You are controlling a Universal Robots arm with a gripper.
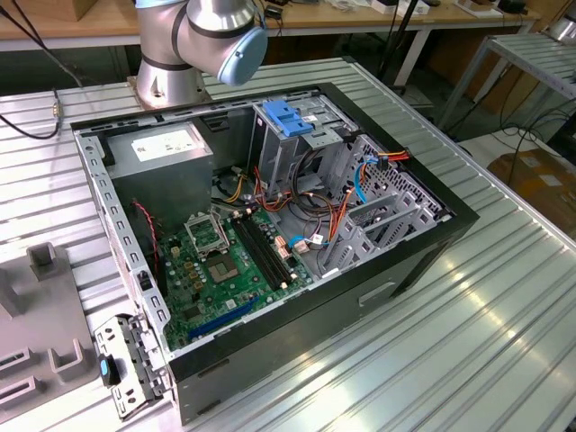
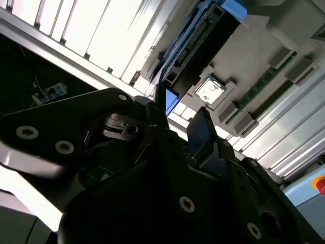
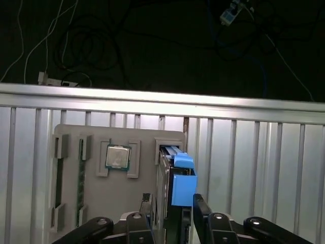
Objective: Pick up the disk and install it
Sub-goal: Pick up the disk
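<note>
The disk stands on edge in the fixture plate's slot [image 3: 170, 143]. So my gripper grabs the disk by the two flat sides at its near end [image 3: 175, 218] next.
The disk [image 3: 182, 184] stands on edge in a slot of a grey fixture plate [image 3: 144, 185], with its blue side rail facing the camera. In the second wrist view the disk [image 2: 203, 38] runs away from the fingers, its dark connector edge showing. My gripper [image 3: 172, 202] straddles the disk's near end, one black finger [image 3: 147, 203] on each side. It is open: in the second wrist view bright table shows between the blue tab and a finger [image 2: 203, 134] of the gripper [image 2: 180, 119].
The fixture plate also holds a processor chip [image 3: 118, 156] and a memory stick [image 3: 81, 178]. An open computer case [image 1: 270, 225] lies on the ribbed metal table [image 1: 468, 333], with a blue-handled drive cage [image 1: 288, 117], a power supply [image 1: 162, 148] and a motherboard [image 1: 225, 261] inside.
</note>
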